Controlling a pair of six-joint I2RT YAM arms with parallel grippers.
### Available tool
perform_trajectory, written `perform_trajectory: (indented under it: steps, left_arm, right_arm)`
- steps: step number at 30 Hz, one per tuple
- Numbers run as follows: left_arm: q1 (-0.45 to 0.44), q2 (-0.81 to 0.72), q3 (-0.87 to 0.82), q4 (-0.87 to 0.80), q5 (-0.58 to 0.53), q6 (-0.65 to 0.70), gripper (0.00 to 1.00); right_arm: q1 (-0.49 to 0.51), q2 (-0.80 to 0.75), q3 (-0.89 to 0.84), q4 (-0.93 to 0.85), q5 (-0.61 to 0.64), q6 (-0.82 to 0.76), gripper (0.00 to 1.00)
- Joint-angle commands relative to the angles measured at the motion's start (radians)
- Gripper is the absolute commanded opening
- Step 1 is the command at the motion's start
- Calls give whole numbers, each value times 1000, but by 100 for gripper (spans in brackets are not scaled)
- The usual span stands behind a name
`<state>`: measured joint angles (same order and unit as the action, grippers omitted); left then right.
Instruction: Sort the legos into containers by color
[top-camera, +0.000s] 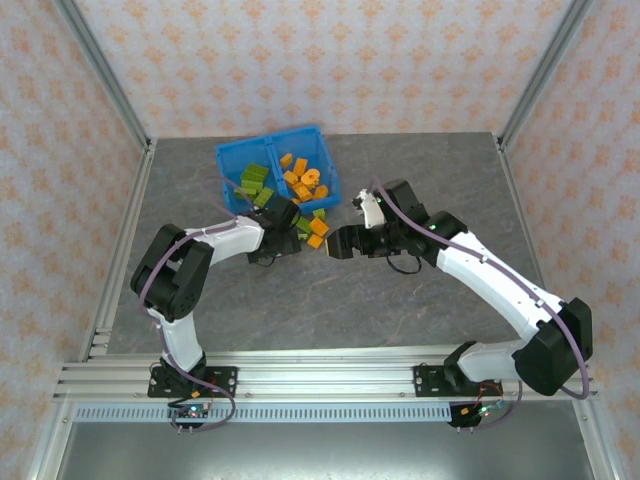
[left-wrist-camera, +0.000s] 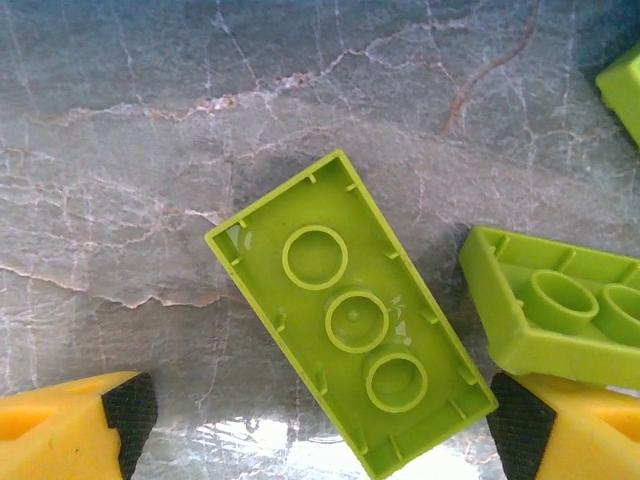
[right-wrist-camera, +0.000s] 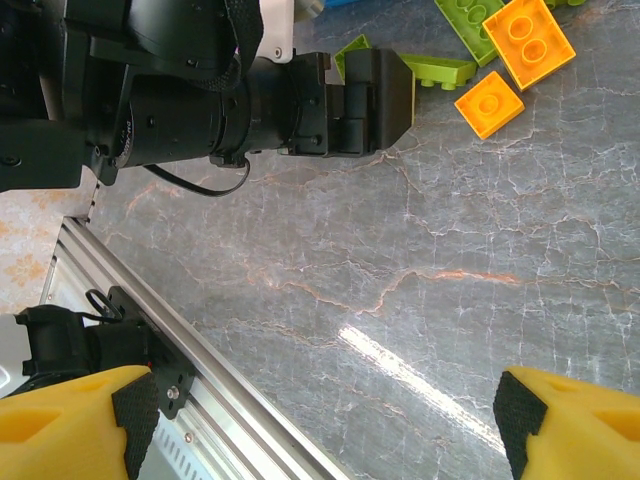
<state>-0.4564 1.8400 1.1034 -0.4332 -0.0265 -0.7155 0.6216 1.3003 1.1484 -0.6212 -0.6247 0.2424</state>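
Note:
The near half of the upturned green brick is between my fingers, and one finger is level with the brick's corner. My left gripper should close on the brick now.
The blue bin (top-camera: 228, 156) stands at the back of the table, with green legos (top-camera: 255, 181) in its left container and orange legos (top-camera: 301, 178) in its right one. Just in front of it, a few loose orange (top-camera: 319, 229) and green bricks lie on the table. My left gripper (top-camera: 302, 222) is down among them, open. In the left wrist view its fingers (left-wrist-camera: 75, 425) straddle an upturned green brick (left-wrist-camera: 350, 320) that lies flat, with a second green brick (left-wrist-camera: 555, 305) to the right. My right gripper (top-camera: 334, 243) is open over bare table (right-wrist-camera: 400, 260).
The right wrist view shows the left arm's dark gripper body (right-wrist-camera: 340, 90), two orange bricks (right-wrist-camera: 530, 40) and green ones (right-wrist-camera: 465, 15) near it. The aluminium rail (right-wrist-camera: 230, 400) runs along the table's near edge. Patterned walls and metal posts enclose the table.

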Motion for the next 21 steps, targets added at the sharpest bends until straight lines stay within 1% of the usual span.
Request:
perform_trajectory:
  steps: [1, 3, 6, 10, 16, 19, 21]
  left_arm:
    - [4, 63, 34, 122, -31, -56, 90]
    - [4, 63, 43, 120, -40, -69, 87]
    - [4, 103, 52, 122, -49, -72, 82]
    - [4, 101, 50, 96, -24, -64, 68]
    - [1, 21, -21, 25, -46, -25, 45]
    - [5, -9, -57, 22, -74, -9, 36]
    - [6, -23, -66, 22, -69, -1, 32]
  right_arm:
    - [7, -12, 23, 8, 11, -1, 88]
    - [8, -14, 20, 7, 12, -1, 88]
    - [9, -14, 15, 6, 13, 0, 88]
    - [10, -15, 17, 4, 11, 3, 89]
    - [13, -14, 8, 23, -3, 10, 89]
    - [13, -1, 8, 11, -18, -4, 89]
    - [14, 5, 11, 0, -18, -8, 89]
